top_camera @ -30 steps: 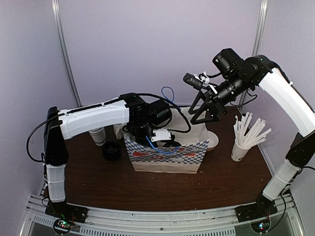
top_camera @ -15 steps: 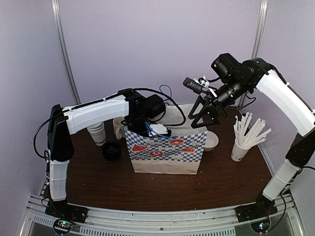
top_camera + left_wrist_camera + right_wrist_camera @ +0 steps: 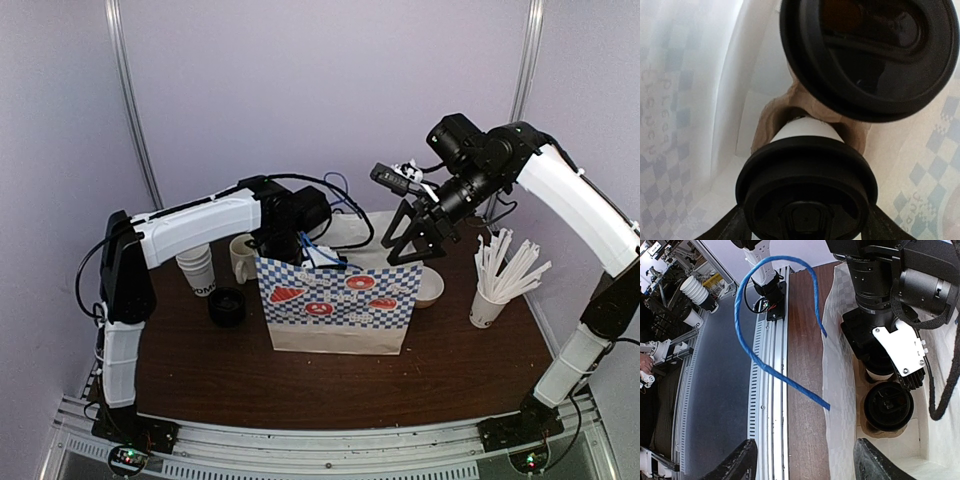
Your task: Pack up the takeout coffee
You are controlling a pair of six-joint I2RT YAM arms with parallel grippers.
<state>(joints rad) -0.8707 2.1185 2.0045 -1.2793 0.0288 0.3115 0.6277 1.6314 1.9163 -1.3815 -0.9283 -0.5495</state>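
My left gripper is ready to open: the held cup's white body (image 3: pixel 880 374) reaches into the carrier's hollow, so the cup would end up standing in the carrier.
Inside the blue-checked paper bag (image 3: pixel 335 310) stands a brown cardboard carrier (image 3: pixel 775 115) with two black-lidded white cups. My left gripper (image 3: pixel 805 225) reaches down into the bag and is shut on the nearer takeout coffee (image 3: pixel 807 185), one finger (image 3: pixel 735 227) on each side just below its lid. The second lidded cup (image 3: pixel 870 55) sits beside it in the carrier. The right wrist view shows that cup's lid (image 3: pixel 888 406) and the held cup's white body (image 3: pixel 880 374). My right gripper (image 3: pixel 410 240) hangs open over the bag's right rear rim, holding nothing.
Left of the bag are a stack of white paper cups (image 3: pixel 197 272), a loose black lid (image 3: pixel 227 306) and a cream mug (image 3: pixel 243 258). A white bowl (image 3: pixel 430 287) and a cup of white stirrers (image 3: pixel 500 275) stand to the right. A blue cable (image 3: pixel 770 370) loops over the bag.
My left arm has sunk deeper into the bag and drawn back to the left. The bag's front wall now stands taller. My right gripper has drifted slightly left and down.
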